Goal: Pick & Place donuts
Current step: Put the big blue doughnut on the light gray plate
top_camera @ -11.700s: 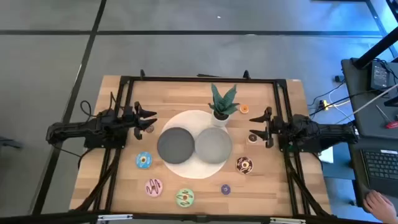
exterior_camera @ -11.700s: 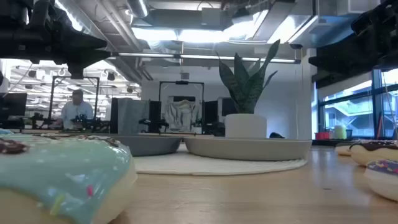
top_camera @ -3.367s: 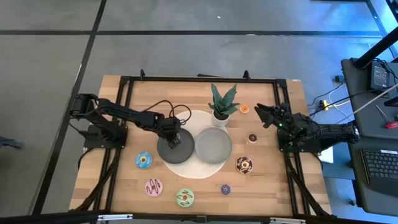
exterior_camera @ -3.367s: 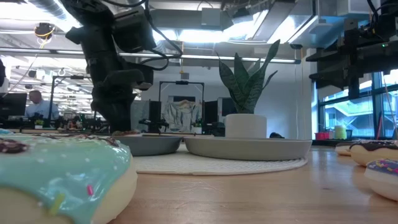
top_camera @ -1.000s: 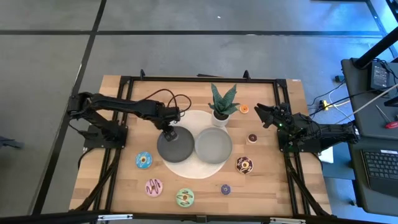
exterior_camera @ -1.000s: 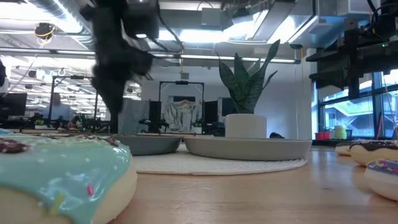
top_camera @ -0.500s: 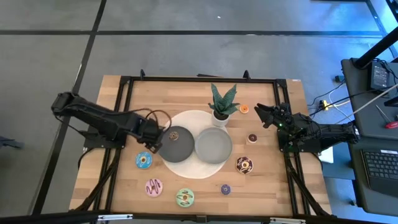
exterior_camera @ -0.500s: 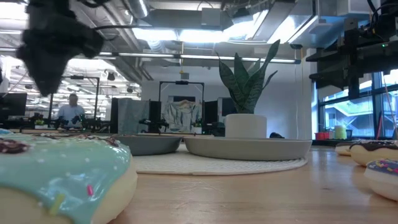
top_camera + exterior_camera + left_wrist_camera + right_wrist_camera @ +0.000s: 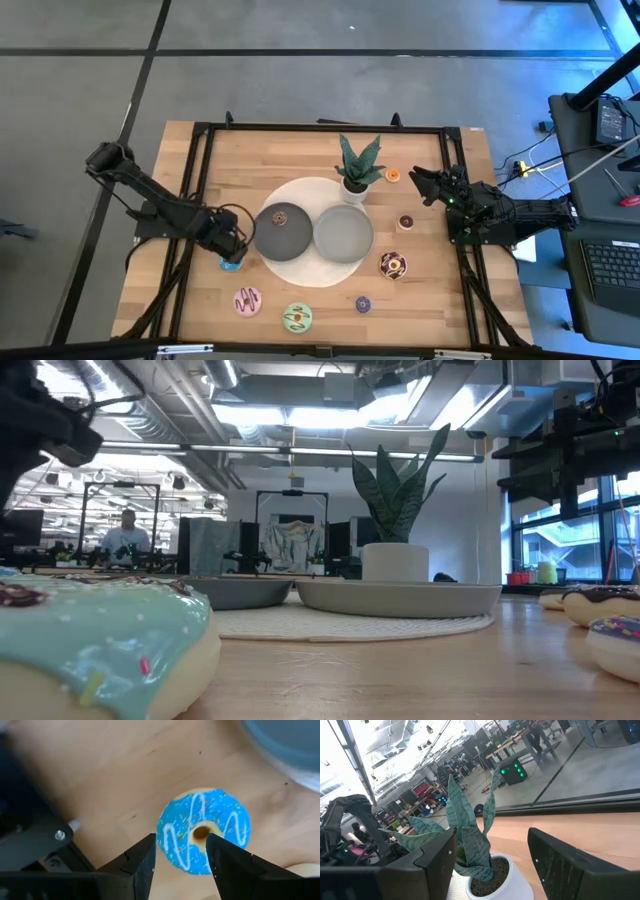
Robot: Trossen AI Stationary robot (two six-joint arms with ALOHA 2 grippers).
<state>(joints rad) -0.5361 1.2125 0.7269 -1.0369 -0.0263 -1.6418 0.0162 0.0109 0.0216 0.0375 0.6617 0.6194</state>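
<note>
My left fingertips are above the ring and hole of the blue donut, so they would miss it if I closed now. My left gripper needs to go lower first.
My left gripper (image 9: 231,248) (image 9: 181,842) is open and points down over the blue donut with white zigzag icing (image 9: 202,837) (image 9: 232,263), which lies flat on the wood. One finger stands beside its rim, the other over its hole; no touch shows. A mini brown donut (image 9: 281,216) lies in the dark grey dish (image 9: 270,240). Flat on the table are pink (image 9: 247,300), green (image 9: 297,318), mini purple (image 9: 363,304), brown (image 9: 392,265), mini brown (image 9: 406,222) and mini orange (image 9: 393,175) donuts. My right gripper (image 9: 418,184) (image 9: 492,835) waits open at the right, facing the plant.
A light grey dish (image 9: 343,234) sits beside the dark one on a round white mat (image 9: 300,190). A potted plant (image 9: 357,168) (image 9: 470,845) stands at the mat's far edge. A black frame (image 9: 200,140) runs along the table's sides. Bare wood lies at the far left.
My left gripper has left the dark grey dish and swung toward the table's left and near edge, coming down over the blue donut. The mini brown donut that it covered now shows lying in that dish. The right arm has stayed still.
</note>
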